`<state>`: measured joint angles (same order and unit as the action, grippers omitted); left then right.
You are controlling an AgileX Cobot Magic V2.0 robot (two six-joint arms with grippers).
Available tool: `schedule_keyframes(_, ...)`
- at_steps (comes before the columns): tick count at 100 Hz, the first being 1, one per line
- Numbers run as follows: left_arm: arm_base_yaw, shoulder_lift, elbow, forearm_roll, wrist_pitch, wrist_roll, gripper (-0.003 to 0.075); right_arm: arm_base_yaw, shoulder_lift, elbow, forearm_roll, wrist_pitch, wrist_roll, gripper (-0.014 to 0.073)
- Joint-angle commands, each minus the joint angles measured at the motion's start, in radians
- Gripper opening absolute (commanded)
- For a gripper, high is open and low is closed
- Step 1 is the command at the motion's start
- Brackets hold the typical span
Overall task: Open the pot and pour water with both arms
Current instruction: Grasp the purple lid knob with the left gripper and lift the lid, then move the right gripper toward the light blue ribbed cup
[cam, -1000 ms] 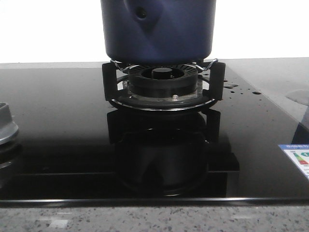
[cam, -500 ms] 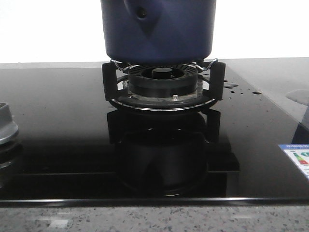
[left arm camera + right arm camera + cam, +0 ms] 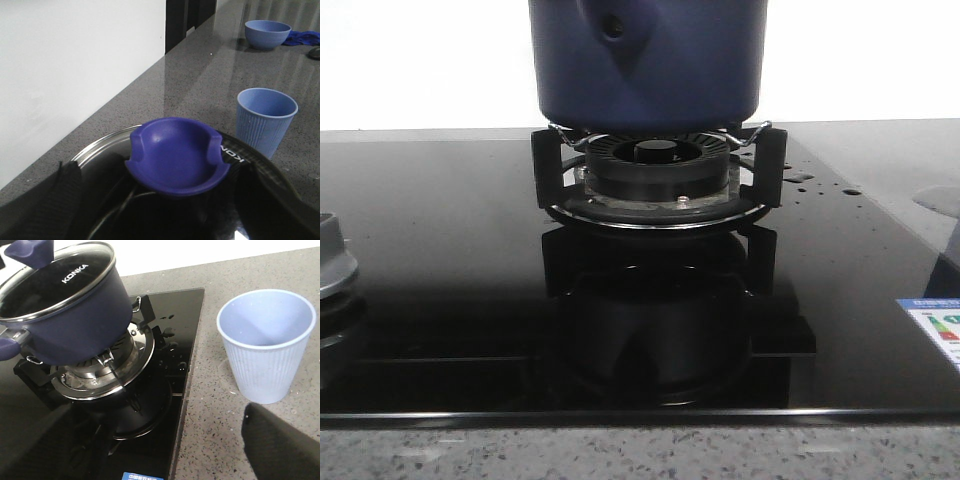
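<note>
My left fingers are still short of the blue knob [image 3: 176, 155], with the dark lid [image 3: 112, 180] between them. It isn't time to close on the knob yet, so my left gripper should go about 5 cm toward the knob and about 1 cm down first and then close.
The dark navy pot [image 3: 648, 62] stands on the burner [image 3: 658, 170] of a black glass hob; it also shows in the right wrist view [image 3: 75, 315]. Its glass lid [image 3: 47, 282] is on, with a blue knob [image 3: 176, 155] on top. My left gripper [image 3: 170, 197] hovers just over the lid, its dark fingers [image 3: 57, 192] spread but still short of the knob and not touching it. My right gripper [image 3: 165, 452] is open and empty, low over the hob's right edge, in front of the pot. Neither gripper shows in the front view.
A light blue ribbed cup [image 3: 267, 342] stands on the speckled counter right of the hob, also in the left wrist view [image 3: 265, 120]. A blue bowl [image 3: 267, 33] sits farther off. Water drops [image 3: 800, 180] lie on the glass. A grey knob [image 3: 332, 260] is at the hob's left.
</note>
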<state>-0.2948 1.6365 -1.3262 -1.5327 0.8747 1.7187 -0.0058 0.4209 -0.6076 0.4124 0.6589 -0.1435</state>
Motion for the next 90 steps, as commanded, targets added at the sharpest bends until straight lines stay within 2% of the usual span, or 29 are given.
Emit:
schedule_keyframes(1, -0.019, -0.021, -0.035, -0.078, 0.02, 0.012, 0.0559, 0.001, 0.016, -0.036, 0.019, -0.074, -0.011, 0.0614)
schedule_keyframes(32, -0.075, 0.003, -0.035, -0.108, -0.069, 0.026, 0.0557, 0.001, 0.016, -0.036, 0.019, -0.074, -0.011, 0.0614)
schedule_keyframes(60, -0.077, 0.043, -0.037, -0.216, -0.064, 0.038, 0.0551, 0.001, 0.016, -0.036, 0.019, -0.076, -0.011, 0.0614)
schedule_keyframes(90, -0.107, 0.064, -0.074, -0.201, -0.045, 0.05, 0.0489, 0.001, 0.016, -0.036, 0.019, -0.079, -0.011, 0.0614)
